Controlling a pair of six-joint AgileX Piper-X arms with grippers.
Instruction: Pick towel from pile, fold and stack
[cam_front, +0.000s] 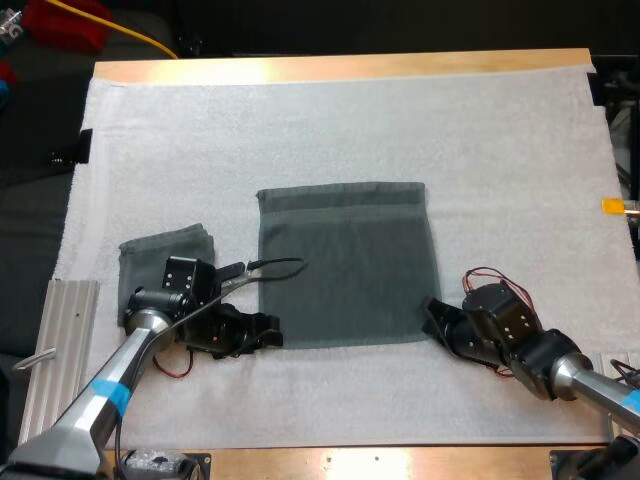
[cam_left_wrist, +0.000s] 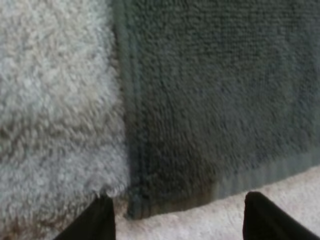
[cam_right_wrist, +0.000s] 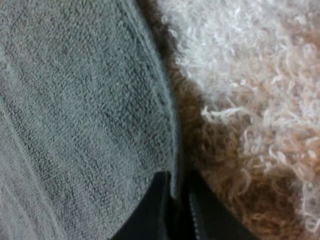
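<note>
My left gripper grabs the towel's corner beside the stack next, to fold the plain hem to the towel's banded edge (cam_front: 342, 201).
A dark grey-green towel (cam_front: 345, 265) lies spread flat in the middle of the white mat (cam_front: 330, 120). My left gripper (cam_front: 266, 330) sits low at its near left corner. In the left wrist view its fingers (cam_left_wrist: 102, 220) stand wide apart, open, with the towel's corner (cam_left_wrist: 137, 202) just ahead of the gap (cam_left_wrist: 180, 222). My right gripper (cam_front: 436, 316) is at the near right corner. In the right wrist view that gripper (cam_right_wrist: 176, 212) is shut on the towel's hem (cam_right_wrist: 172, 150), which runs in between the fingers. A small folded towel stack (cam_front: 160, 250) rests to the left.
A ribbed metal rail (cam_front: 55, 340) lies along the mat's near left edge, beside my left arm. Bare mat stretches beyond the flat towel toward the far side and to its right.
</note>
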